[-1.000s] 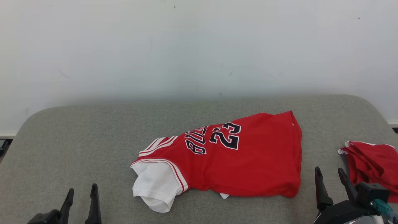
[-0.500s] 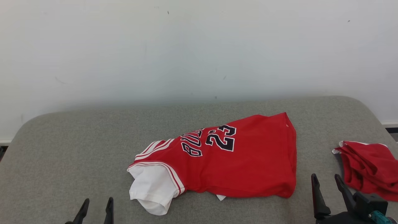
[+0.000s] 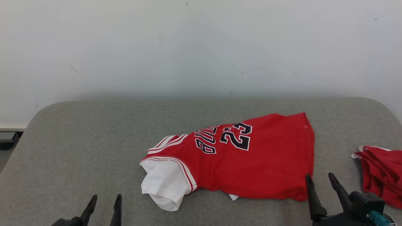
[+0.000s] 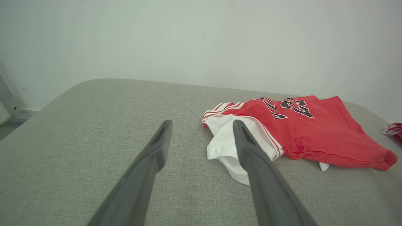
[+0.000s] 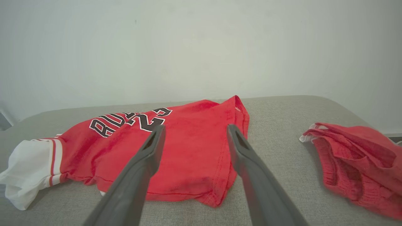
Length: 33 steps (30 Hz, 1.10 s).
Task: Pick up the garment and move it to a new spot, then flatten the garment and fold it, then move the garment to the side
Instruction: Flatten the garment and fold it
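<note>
My left gripper is to pick up the garment next by its white sleeve edge point(image 3: 161, 197), which is open and loose on the cushion while the red body point(image 3: 271, 162) lies flat.
The garment point(image 3: 251, 163) is a red jersey with a black "23" and a white sleeve, lying loosely folded on the grey cushion point(image 3: 94, 141). It also lies in the left wrist view as the garment point(image 4: 301, 128) and in the right wrist view as the garment point(image 5: 176, 147). My left gripper point(image 3: 104, 201) stands open at the lower left, apart from the white sleeve point(image 3: 163, 185). My right gripper point(image 3: 320, 179) stands open just off the jersey's near right corner. Nothing is between either pair of fingers.
A second red cloth point(image 3: 381, 172) lies bunched at the right edge of the cushion, also in the right wrist view as the red cloth point(image 5: 355, 169). A white wall point(image 3: 201, 47) rises behind. The cushion's left end drops to the floor point(image 3: 6, 150).
The head camera has shifted, so the whole picture slid a little. Both grippers stay open. The right gripper now sits closer to the jersey's near right corner.
</note>
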Available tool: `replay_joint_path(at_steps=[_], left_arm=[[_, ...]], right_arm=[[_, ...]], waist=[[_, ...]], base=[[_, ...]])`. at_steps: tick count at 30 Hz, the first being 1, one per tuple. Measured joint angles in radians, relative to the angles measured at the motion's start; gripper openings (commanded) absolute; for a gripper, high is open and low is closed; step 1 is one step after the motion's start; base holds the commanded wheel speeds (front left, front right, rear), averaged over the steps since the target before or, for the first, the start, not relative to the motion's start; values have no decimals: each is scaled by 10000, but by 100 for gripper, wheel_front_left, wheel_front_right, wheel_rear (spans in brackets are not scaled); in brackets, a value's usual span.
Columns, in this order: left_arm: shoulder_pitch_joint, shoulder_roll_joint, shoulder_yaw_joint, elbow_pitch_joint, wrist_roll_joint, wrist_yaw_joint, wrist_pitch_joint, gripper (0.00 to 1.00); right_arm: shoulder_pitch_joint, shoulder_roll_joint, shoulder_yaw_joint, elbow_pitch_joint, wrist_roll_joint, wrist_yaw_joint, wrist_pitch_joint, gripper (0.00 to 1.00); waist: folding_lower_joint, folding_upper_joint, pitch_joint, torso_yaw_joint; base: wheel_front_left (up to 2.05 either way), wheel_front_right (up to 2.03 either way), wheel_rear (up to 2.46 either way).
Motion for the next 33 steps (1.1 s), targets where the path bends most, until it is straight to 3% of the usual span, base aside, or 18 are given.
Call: replay_joint_path(at_steps=[8, 24, 33], left_arm=[[114, -113, 291, -286, 226, 0, 347, 100], [184, -255, 215, -428, 127, 0, 1233, 100], [112, -725, 12, 410, -529, 0, 2489, 100]], right_arm=[[-393, 25, 232, -90, -92, 42, 127, 100], [-377, -46, 424, 79, -174, 86, 522, 100], [-506, -58, 709, 447, -240, 69, 1645, 100]], waist=[[1, 0, 117, 333], [0, 0, 212, 270], [0, 0, 256, 247]], base=[[0, 0, 0], [0, 0, 0], [0, 0, 0]])
